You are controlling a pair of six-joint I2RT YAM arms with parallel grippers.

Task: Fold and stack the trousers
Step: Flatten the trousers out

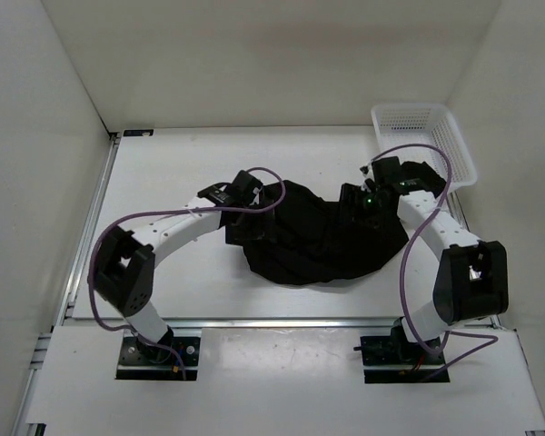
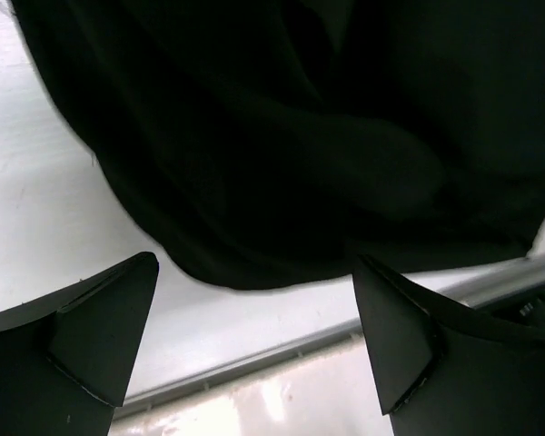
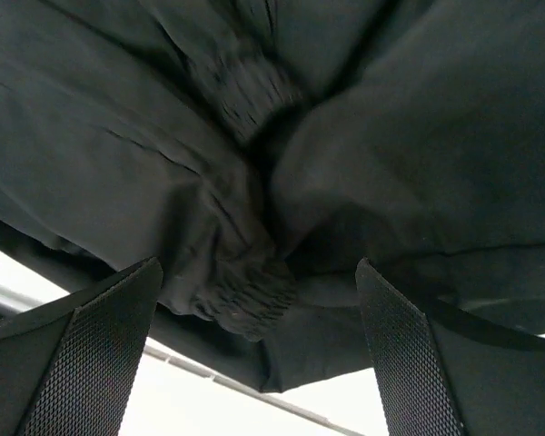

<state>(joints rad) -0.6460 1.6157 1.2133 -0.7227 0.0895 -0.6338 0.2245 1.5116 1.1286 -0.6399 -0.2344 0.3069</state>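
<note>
The left gripper next needs to pick up the crumpled black trousers by the heap's edge, which leaves the elastic fold free, so that they can be spread for folding.
The black trousers lie crumpled in a heap in the middle of the table. My left gripper is open at the heap's left edge; in the left wrist view the black fabric lies just past the spread fingers with nothing between them. My right gripper is open over the heap's right part; in the right wrist view a gathered elastic fold of the trousers sits between the spread fingers, not pinched.
A white mesh basket stands at the back right corner. White walls enclose the table on the left, back and right. A metal rail runs along the table's near edge.
</note>
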